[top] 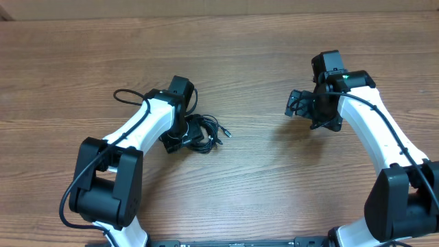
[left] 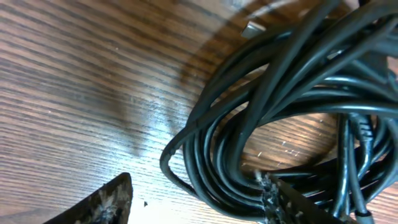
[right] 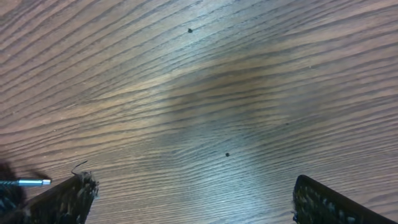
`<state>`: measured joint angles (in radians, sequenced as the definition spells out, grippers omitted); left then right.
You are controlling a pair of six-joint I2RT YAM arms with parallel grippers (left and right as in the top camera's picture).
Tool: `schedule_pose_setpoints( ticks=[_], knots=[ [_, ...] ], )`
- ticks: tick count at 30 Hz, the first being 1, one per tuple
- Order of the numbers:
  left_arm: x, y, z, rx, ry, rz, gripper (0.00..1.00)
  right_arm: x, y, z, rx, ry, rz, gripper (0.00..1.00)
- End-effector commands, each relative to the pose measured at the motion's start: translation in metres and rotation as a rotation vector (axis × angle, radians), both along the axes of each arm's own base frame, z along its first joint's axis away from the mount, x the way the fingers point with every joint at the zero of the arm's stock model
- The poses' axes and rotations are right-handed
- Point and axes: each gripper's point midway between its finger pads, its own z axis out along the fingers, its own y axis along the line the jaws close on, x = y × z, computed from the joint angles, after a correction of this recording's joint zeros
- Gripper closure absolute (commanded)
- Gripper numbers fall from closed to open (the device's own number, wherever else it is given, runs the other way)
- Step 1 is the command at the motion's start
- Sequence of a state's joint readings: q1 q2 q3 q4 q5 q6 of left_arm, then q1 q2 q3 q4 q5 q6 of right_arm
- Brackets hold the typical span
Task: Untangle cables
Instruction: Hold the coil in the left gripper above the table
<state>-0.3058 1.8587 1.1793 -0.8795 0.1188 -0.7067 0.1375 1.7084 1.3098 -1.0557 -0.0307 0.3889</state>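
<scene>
My left gripper should grab the coil's edge away from the plug ends, so those ends stay free for my right gripper and the cables can be untangled.
The cables lie as one small black knot of thin cords on the wooden table, left of centre, with plug ends sticking out to the right. In the left wrist view the cables fill the right half as a coil of several strands. My left gripper is open, low over the coil's left edge. Its right finger lies against the strands, and its left finger is over bare wood. My right gripper stands open over bare table, far to the right of the cables, with nothing between its fingers.
A thicker black wire loops out from the left arm onto the table. The right arm reaches in from the lower right. A small silver pin shows at the left edge of the right wrist view.
</scene>
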Motion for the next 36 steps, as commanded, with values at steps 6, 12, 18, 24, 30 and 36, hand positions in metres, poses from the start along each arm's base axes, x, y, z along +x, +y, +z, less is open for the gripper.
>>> schedule_pose_setpoints(
  ticks=[6, 12, 18, 24, 30, 36],
  knots=[
    [0.017, -0.003, 0.005, 0.001, -0.076, 0.044, 0.36, 0.008, 0.004, 0.013, 0.022, -0.042, 0.001, 0.0],
    [0.014, 0.002, -0.001, 0.064, -0.091, 0.027, 0.46, 0.007, 0.004, 0.012, 0.022, -0.039, 0.001, 0.0],
    [0.004, -0.001, -0.02, 0.061, -0.097, 0.025, 0.51, 0.005, 0.013, 0.013, 0.075, -0.03, 0.011, 0.0],
    [0.002, 0.001, -0.027, 0.058, -0.106, 0.039, 0.96, -0.002, 0.028, 0.015, 0.151, -0.006, 0.085, 0.0],
    [0.014, -0.005, 0.008, -0.012, -0.079, 0.074, 0.96, -0.023, 0.076, 0.029, 0.398, 0.01, 0.331, 0.0],
    [0.024, -0.001, 0.052, -0.008, -0.035, 0.229, 0.96, -0.033, 0.118, 0.038, 0.478, -0.021, 0.5, 0.0]
  ],
)
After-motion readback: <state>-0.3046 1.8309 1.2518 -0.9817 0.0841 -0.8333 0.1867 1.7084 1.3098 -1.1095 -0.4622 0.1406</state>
